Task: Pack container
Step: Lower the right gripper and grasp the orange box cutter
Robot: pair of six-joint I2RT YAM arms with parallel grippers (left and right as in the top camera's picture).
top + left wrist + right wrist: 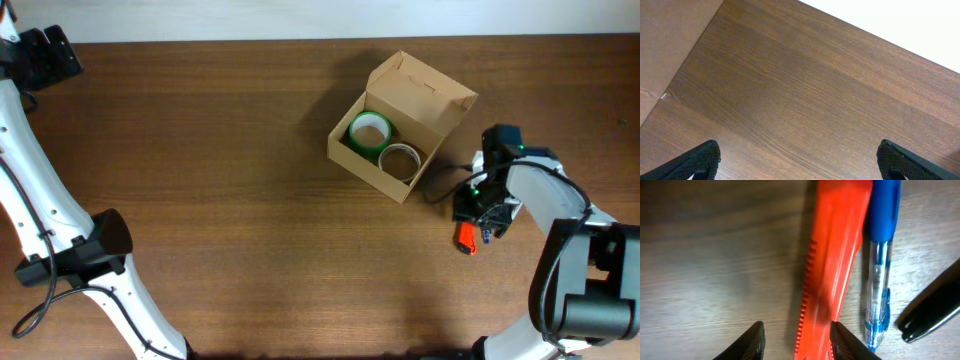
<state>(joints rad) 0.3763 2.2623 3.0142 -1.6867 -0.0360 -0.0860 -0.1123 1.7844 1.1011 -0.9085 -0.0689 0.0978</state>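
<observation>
My right gripper grabs the long sides of the orange box cutter at the middle of its body next, to lower the cutter lengthwise beside the tape rolls.
The container [365, 172] is a tan cardboard box at the back right, its flap lid [425, 85] standing open. Inside it lie a green tape roll [371, 148] and a pale tape roll [388, 162]. My right gripper [478, 215] is low over the table to the right of the box. In the right wrist view it [798, 341] is open and straddles an orange box cutter [835, 255], which lies close against the right finger. My left gripper [45, 55] is at the far back left, open and empty [800, 160].
A blue pen [882, 245] and a black pen [932, 310] lie right beside the cutter. The cutter's orange end shows in the overhead view [465, 240]. A tan surface [665, 40] borders the table at the left of the left wrist view.
</observation>
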